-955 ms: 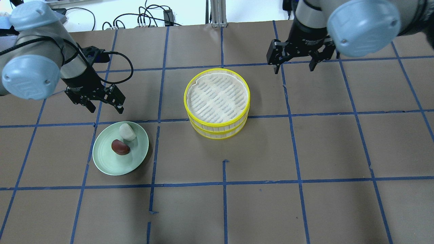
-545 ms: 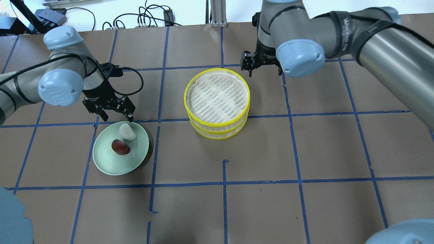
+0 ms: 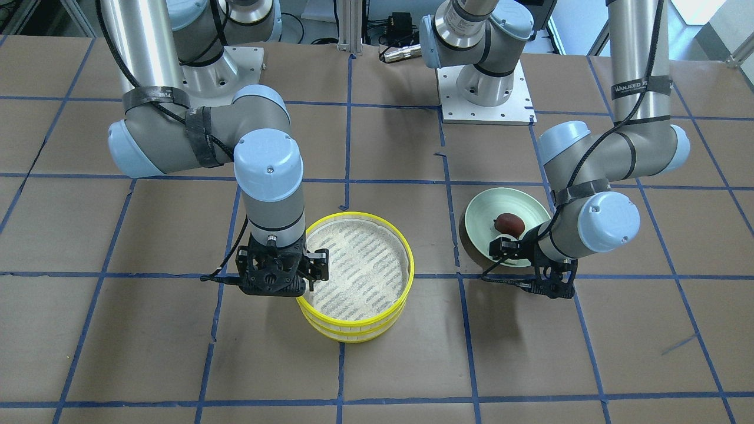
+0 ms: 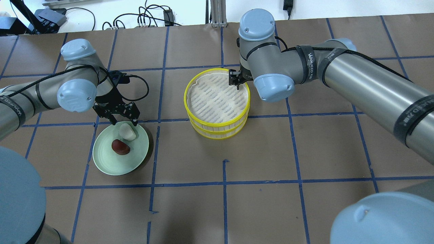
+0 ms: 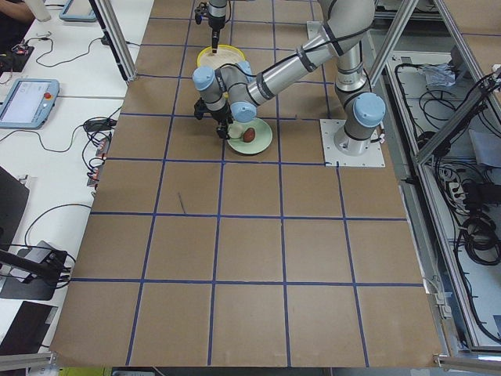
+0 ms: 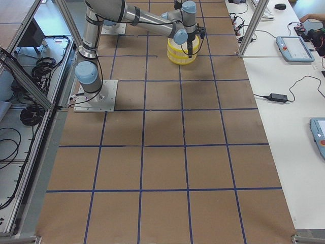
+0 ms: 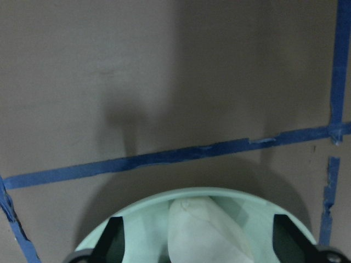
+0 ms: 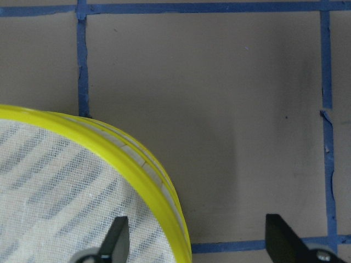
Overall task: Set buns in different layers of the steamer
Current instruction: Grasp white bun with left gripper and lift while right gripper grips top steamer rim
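I will next take hold of the white bun by its rounded sides with my left gripper, and then I will put the bun in a steamer layer (image 3: pixel 355 265).
The steamer is two stacked yellow-rimmed layers (image 4: pixel 218 125) at mid-table, with an empty whitish liner on top; it also shows in the front view (image 3: pixel 353 321). The white bun (image 4: pixel 127 131) and the brown bun (image 4: pixel 120 147) lie on a pale green plate (image 4: pixel 110 166). My left gripper (image 4: pixel 123 120) is open, low over the plate's far edge, and the white bun (image 7: pixel 203 235) lies between its fingers. My right gripper (image 4: pixel 239 82) is open and straddles the steamer's far right rim (image 8: pixel 148 164), one finger over the liner and one outside.
Brown table paper with a blue tape grid. Cables lie along the far edge (image 4: pixel 145 18). The right arm's forearm (image 4: pixel 366 88) stretches over the table's right half. The plate (image 3: pixel 480 215) sits close beside the left wrist in the front view.
My left gripper has moved down and toward the plate, and now stands over the white bun. My right gripper has moved left and down onto the steamer's far right rim.
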Controlling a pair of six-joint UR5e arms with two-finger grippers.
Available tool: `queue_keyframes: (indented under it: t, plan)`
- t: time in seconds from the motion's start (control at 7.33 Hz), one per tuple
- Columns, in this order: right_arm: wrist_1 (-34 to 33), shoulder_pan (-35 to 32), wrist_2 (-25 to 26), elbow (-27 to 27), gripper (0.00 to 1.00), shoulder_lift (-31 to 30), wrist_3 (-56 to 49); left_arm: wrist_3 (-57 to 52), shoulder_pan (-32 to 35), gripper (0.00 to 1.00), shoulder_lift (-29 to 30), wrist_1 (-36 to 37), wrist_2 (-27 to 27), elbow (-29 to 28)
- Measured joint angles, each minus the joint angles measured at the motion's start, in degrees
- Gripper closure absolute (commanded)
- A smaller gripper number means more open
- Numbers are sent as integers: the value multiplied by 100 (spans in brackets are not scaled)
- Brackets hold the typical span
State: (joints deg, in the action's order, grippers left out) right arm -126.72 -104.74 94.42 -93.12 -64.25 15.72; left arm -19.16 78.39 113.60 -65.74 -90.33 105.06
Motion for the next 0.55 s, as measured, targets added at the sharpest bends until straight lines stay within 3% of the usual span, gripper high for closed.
queue_keyframes:
  t: [0.14,0.27,0.41,0.55]
  plan:
    - [-12,-35,-1,-22,51,12,32,17,1,86,-34,34,-6,139]
    - [-14,-49,-6,-36,73,25,32,30,1,95,-70,46,-9,215]
    - [-15,-52,-14,-38,90,27,16,38,1,96,-91,49,-8,226]
    - [1,-53,-17,-42,92,16,3,40,4,96,-113,58,-3,202]
